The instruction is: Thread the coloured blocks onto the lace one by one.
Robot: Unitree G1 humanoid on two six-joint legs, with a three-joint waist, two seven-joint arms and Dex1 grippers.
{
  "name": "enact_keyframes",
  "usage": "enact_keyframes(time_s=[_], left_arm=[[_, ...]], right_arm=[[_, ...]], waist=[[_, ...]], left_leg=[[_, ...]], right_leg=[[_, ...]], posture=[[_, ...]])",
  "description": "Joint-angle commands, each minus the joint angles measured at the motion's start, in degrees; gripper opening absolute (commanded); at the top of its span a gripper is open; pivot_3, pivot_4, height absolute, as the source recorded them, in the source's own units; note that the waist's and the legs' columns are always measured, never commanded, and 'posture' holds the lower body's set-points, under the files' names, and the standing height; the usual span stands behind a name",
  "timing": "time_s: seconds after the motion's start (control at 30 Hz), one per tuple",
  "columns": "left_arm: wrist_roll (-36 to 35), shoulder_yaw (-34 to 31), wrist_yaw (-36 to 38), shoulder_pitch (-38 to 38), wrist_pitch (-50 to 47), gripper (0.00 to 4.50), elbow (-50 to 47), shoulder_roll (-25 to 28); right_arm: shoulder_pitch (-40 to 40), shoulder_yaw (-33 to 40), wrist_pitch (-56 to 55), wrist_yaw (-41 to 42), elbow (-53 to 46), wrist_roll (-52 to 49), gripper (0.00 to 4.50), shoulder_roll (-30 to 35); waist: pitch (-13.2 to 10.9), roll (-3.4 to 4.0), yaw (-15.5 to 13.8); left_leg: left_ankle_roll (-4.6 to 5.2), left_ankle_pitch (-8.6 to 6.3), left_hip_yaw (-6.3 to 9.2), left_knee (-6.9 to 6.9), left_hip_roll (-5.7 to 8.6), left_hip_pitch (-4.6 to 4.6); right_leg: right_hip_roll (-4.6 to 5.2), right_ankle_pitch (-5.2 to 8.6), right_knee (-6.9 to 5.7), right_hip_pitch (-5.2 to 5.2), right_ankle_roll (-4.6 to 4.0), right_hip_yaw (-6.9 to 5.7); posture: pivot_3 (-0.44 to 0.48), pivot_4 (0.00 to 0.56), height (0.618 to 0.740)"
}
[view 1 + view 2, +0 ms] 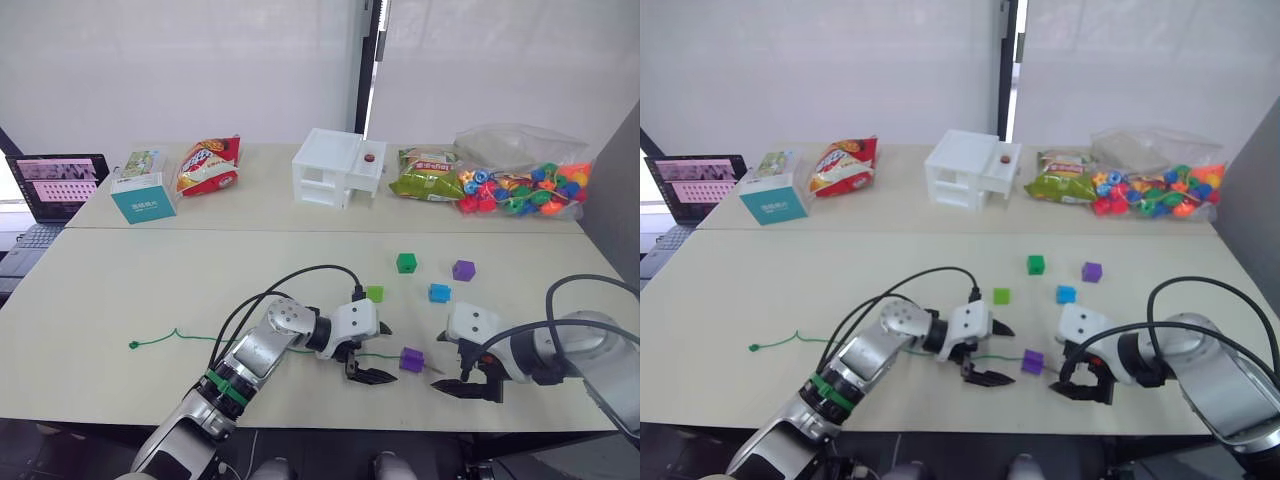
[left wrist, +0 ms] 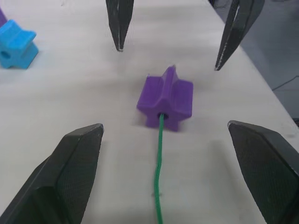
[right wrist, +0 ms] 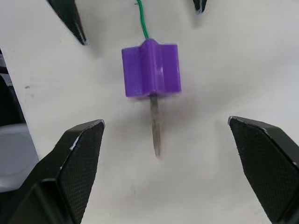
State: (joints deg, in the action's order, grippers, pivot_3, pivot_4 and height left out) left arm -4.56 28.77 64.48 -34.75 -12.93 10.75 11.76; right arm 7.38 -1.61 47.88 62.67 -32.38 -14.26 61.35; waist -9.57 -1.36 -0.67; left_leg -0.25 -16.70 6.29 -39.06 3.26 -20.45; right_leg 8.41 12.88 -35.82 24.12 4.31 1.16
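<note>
I will next pinch the lace just beside the purple block's hole with my left gripper. The block is already on the lace, but so far only the stiff tip sticks out of its far side.
A purple block lies near the table's front edge with the green lace run through its hole. The lace's grey tip pokes out on the side of my right gripper. That gripper is open and holds nothing, with the tip lying between its fingers. My left gripper is open too, just left of the block and straddling the lace. Loose on the table behind lie a light green block, a blue block, a dark green block and a second purple block.
Along the back stand a bag of mixed beads, a green snack bag, a white box, a red snack bag and a teal box. A laptop sits far left. The lace's knot lies at the left.
</note>
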Motion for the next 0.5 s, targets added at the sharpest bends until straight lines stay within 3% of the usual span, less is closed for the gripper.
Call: enact_keyframes(time_s=[0.03,0.23,0.5], left_arm=[[0.92,1.29,0.58,-2.36,3.59,4.49,2.81,-2.22],[3.16,2.63,-0.16,-4.21,7.05,4.49,8.04,-4.79],[4.90,3.29,1.46,-4.48,9.33,2.03,9.56,-4.40]], right_arm=[[-1.64,3.44,-0.03,-1.01,-3.01,-1.60,4.50,1.04],[-3.84,4.60,0.30,-3.22,-4.44,-1.70,4.50,1.26],[-6.47,2.56,-2.18,-6.02,-4.15,0.73,4.50,1.51]], waist=[[0.00,0.00,0.03],[-0.01,-0.01,0.01],[-0.01,-0.02,0.05]], left_leg=[[0.00,0.00,0.00,0.00,0.00,0.00],[0.00,0.00,-0.02,0.00,0.00,0.00],[0.00,0.00,-0.02,-0.02,0.01,-0.01]], right_leg=[[0.00,0.00,-0.01,0.00,0.00,0.00],[0.00,0.00,-0.01,-0.01,0.00,0.00],[0.00,0.00,0.00,-0.01,0.02,0.00]], posture=[[0.000,0.150,0.740],[0.000,0.150,0.740],[0.000,0.150,0.740]])
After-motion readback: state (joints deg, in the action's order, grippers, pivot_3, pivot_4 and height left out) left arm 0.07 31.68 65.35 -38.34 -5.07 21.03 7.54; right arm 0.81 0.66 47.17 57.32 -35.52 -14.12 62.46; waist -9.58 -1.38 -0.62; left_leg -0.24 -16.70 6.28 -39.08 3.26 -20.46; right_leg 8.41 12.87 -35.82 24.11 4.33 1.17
